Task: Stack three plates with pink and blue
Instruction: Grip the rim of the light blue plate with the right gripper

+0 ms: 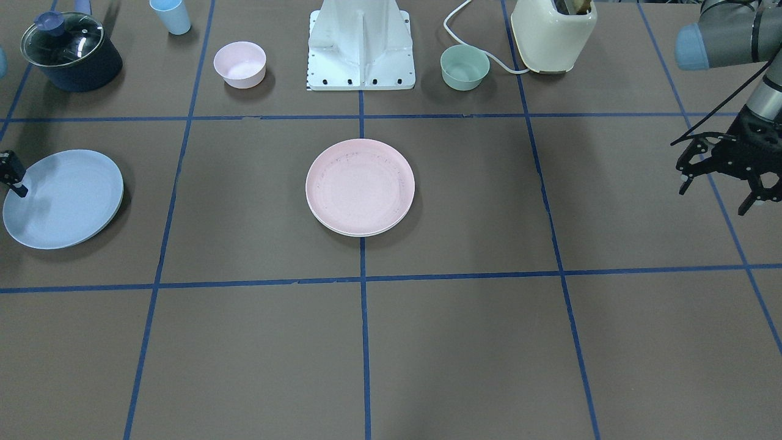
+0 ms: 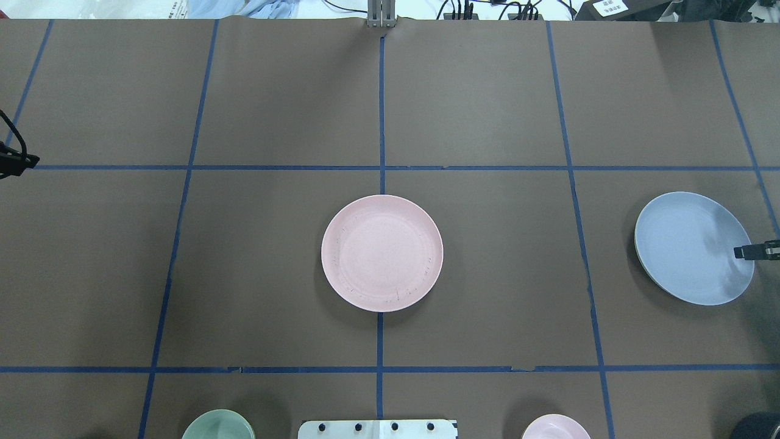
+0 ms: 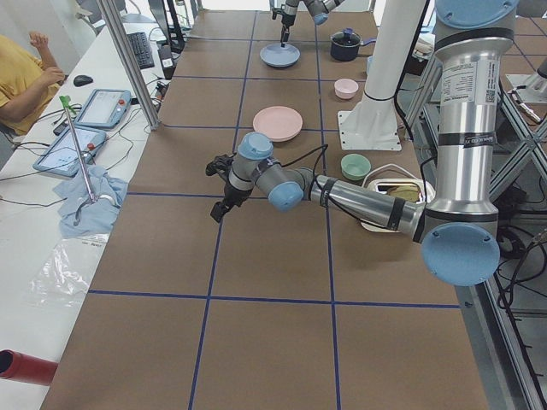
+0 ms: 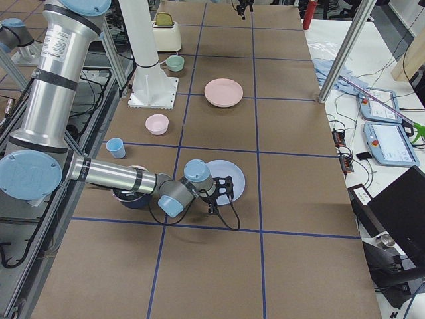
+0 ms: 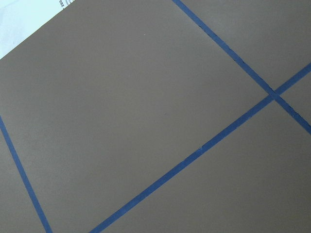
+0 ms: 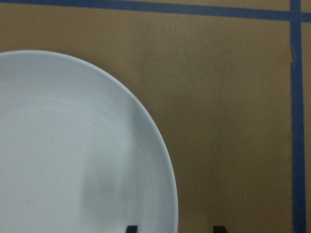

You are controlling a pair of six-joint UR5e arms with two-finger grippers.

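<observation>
I will stack the blue plate onto the pink plate (image 1: 360,186), so next I will grab the blue plate by its rim with my right gripper.
A pink plate (image 1: 360,186) lies at the table's middle, also in the overhead view (image 2: 382,253); a pale second rim shows under it. A blue plate (image 1: 61,198) lies on the robot's right side (image 2: 691,247). My right gripper (image 2: 746,252) is at the blue plate's outer edge. In the right wrist view (image 6: 175,228) it is open, one fingertip over the plate (image 6: 73,145) and one over the table. My left gripper (image 1: 715,198) is open and empty above bare table, far from both plates.
Near the robot base (image 1: 360,49) stand a pink bowl (image 1: 239,64), a green bowl (image 1: 464,67), a cream toaster (image 1: 553,33), a blue cup (image 1: 171,15) and a dark pot with a glass lid (image 1: 70,52). Blue tape lines grid the brown table.
</observation>
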